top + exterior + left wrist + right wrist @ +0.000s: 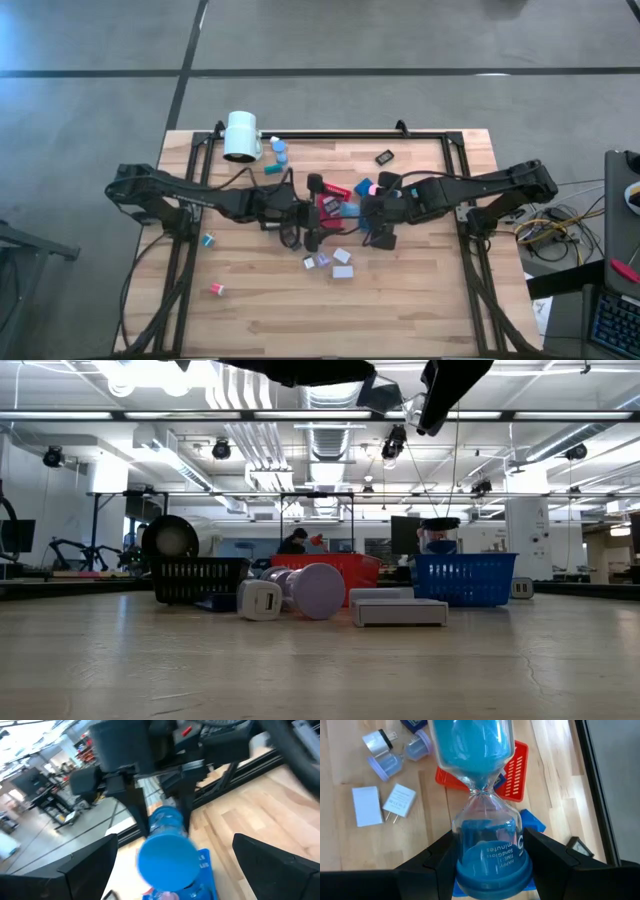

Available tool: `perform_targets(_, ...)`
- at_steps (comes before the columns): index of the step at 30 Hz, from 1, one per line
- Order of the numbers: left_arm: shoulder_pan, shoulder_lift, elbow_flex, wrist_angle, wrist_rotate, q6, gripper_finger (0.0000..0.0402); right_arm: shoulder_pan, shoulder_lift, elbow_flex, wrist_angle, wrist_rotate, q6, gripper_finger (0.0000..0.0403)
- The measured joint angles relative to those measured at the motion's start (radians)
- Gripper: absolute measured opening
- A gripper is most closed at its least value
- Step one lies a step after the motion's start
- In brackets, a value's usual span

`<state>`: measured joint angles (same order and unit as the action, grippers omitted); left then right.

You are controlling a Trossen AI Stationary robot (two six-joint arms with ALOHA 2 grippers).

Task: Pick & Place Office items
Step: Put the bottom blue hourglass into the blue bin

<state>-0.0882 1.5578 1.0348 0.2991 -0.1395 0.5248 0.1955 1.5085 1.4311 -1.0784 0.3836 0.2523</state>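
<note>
My right gripper is to hand over the blue sand timer. My left gripper will take it over next by grabbing the blue sand timer's free blue end cap (169,862).
A blue sand timer (485,810), two clear bulbs with blue end caps, hangs above the red tray (514,770) near the table's middle. My right gripper (368,212) is shut on it. My left gripper (318,212) faces it from the table's left, fingers wide open. In the left wrist view the timer's free cap (167,860) shows between those fingers (75,870), touching neither. Small office items lie on the wood nearby: white blocks (367,805) and lavender caps (385,765). My right gripper pinches the sand timer's near bulb (490,845), just above its blue end cap, between its two fingers (442,852). The fingers slant down toward the table's left. The timer sticks out beyond them, lengthwise with them. It is lifted clear, its far bulb full of blue sand.
A big white cylinder (242,137) lies at the far left, with small pieces (275,150) beside it. A black bit (384,156) sits far right, and a teal bit (209,239) and a pink bit (217,289) near left. A blue tray (530,820) lies under the timer.
</note>
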Motion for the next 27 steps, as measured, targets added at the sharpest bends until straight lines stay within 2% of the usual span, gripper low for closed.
perform_targets(22, 0.013, 0.006, -0.006, 0.000, 0.009, -0.004, 0.0398, -0.008, 0.000, 0.000, 0.064, -0.024, -0.030, 0.0189)
perform_targets(27, 0.013, 0.007, -0.004, -0.001, 0.012, -0.005, 0.0374, -0.012, 0.000, 0.000, 0.065, -0.026, -0.035, 0.0189)
